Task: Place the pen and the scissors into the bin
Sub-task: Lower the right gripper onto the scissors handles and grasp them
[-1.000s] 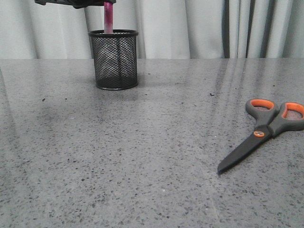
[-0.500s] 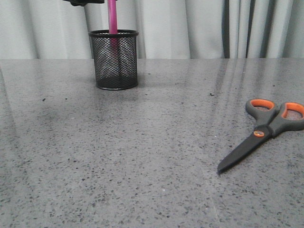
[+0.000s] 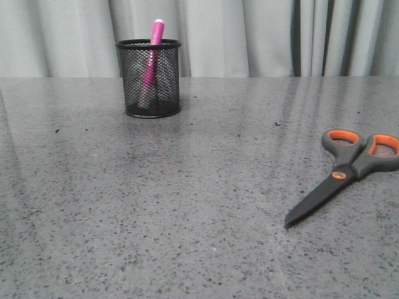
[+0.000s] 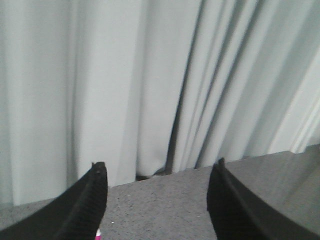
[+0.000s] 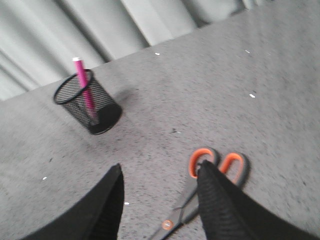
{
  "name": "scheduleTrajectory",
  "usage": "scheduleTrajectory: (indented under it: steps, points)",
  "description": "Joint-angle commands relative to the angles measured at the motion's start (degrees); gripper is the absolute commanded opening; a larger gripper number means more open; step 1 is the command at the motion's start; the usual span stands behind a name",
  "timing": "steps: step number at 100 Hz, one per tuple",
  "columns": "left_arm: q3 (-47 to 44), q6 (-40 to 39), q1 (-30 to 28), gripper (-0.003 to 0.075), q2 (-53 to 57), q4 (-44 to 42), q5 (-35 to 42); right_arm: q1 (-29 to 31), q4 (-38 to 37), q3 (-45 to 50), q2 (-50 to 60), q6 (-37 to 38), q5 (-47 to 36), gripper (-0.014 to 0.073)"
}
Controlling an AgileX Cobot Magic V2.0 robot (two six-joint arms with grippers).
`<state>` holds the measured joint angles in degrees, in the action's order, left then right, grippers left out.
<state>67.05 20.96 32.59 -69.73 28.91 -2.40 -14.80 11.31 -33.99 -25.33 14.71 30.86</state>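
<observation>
The right gripper grabs the scissors by the handles close to the pivot [image 3: 351, 164] next, since their pointed blades lie bare on the tabletop.
The magenta pen [image 3: 151, 53] stands tilted inside the black mesh bin [image 3: 149, 84] at the back left, its whitish end above the rim. The scissors [image 3: 343, 177] lie flat and closed at the right, orange loops away from me. Neither gripper shows in the front view. My left gripper [image 4: 160, 162] is open and empty, facing the curtain, with a speck of the pen [image 4: 97, 235] below one finger. My right gripper [image 5: 160, 165] is open and empty above the scissors [image 5: 185, 207], one finger covering part of the handles. The bin [image 5: 87, 107] and pen [image 5: 85, 90] show farther off.
Grey speckled tabletop [image 3: 187, 205] stretches between the bin and the scissors. A pale curtain [image 3: 249, 37] hangs along the far edge behind the bin.
My left gripper has let go of the pen and risen out of the front view. The pen has dropped into the bin and now leans against its rim. The scissors have not moved.
</observation>
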Motion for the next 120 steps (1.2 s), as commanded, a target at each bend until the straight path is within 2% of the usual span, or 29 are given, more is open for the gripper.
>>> scheduleTrajectory:
  steps: [1,18,37,43,60,84,120]
  points:
    - [1.8,0.0,0.5,0.0410,7.9,-3.2,-3.4,-1.5,0.4,-7.9,-5.6,-3.4,1.3,0.0306]
    - [1.1,0.0,0.5,0.0410,16.1,-5.6,-4.8,-4.4,0.4,-17.5,-19.5,-4.7,9.9,0.0321]
    - [1.1,0.0,0.5,0.0410,19.8,-5.6,-7.7,-5.6,1.9,-24.3,-32.7,-4.0,17.1,0.0468]
    - [1.1,0.0,0.5,0.0410,20.5,-5.4,-8.7,-5.6,2.7,-26.3,-36.4,-1.6,20.8,0.0493]
    - [1.1,0.0,0.5,0.0410,21.3,-3.9,-9.7,-5.6,3.5,-28.2,-43.5,7.4,28.8,0.0486]
    - [1.0,0.0,0.5,0.0410,21.8,-1.5,-11.8,-5.6,3.5,-28.2,-48.1,18.1,30.0,0.0486]
    - [0.2,0.0,0.5,0.0410,22.0,2.4,-13.5,-5.6,3.0,-28.2,-56.7,21.1,28.8,0.0486]
